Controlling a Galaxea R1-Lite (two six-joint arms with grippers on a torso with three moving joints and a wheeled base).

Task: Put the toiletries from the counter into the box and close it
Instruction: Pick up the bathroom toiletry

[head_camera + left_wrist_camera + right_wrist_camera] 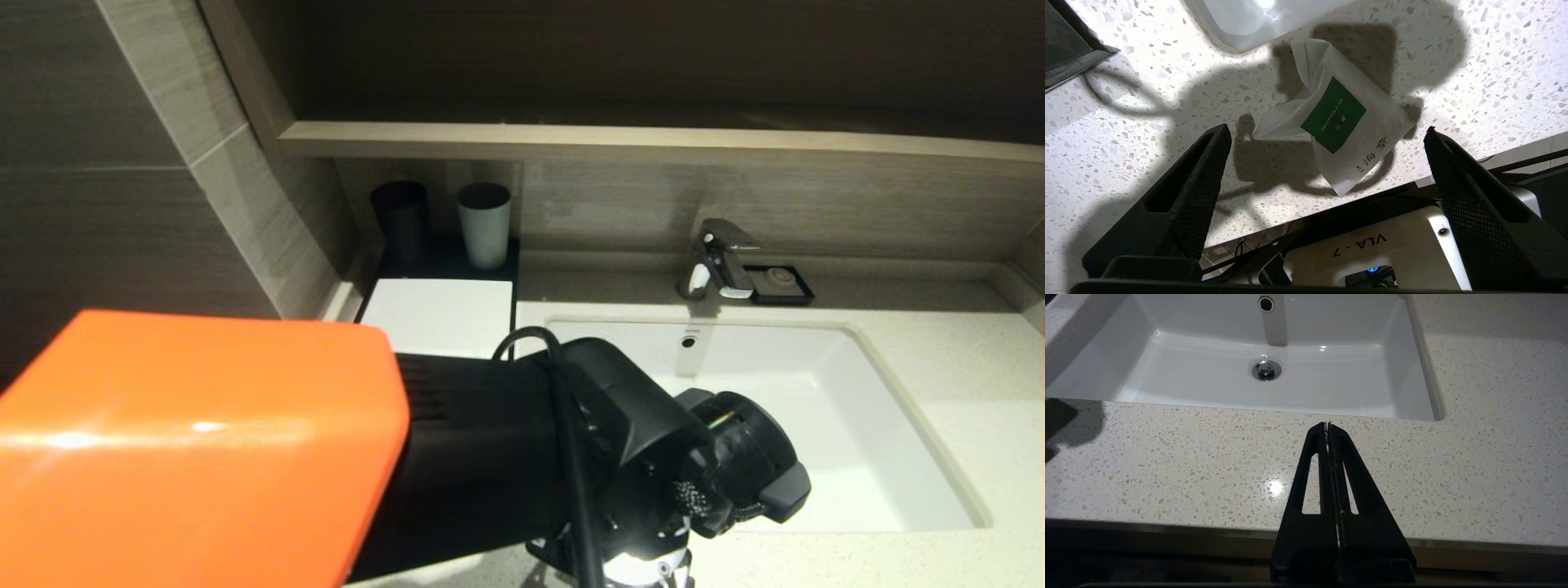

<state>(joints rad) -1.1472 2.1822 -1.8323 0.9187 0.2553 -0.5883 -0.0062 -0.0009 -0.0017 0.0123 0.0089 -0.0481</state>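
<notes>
The left gripper will next take the white sachet by its green label (1339,118), and then the sachet can go into the box.
A white sachet with a green label (1339,118) lies on the speckled counter (1126,122), near its front edge and beside a corner of the basin (1249,20). My left gripper (1327,128) hangs over it, open wide, one finger on each side of the sachet and neither touching it. In the head view my left arm (571,441) covers the counter in front of the box, whose white top panel (441,314) shows at the back left. My right gripper (1327,425) is shut with nothing in it, low over the counter's front strip (1167,465) before the basin (1269,343).
A dark cup (400,216) and a grey cup (484,222) stand behind the box. The faucet (722,261) and a small black soap dish (781,284) are behind the basin (833,425). A wooden ledge (653,143) runs above. A dark corner (1069,53) shows beside the counter.
</notes>
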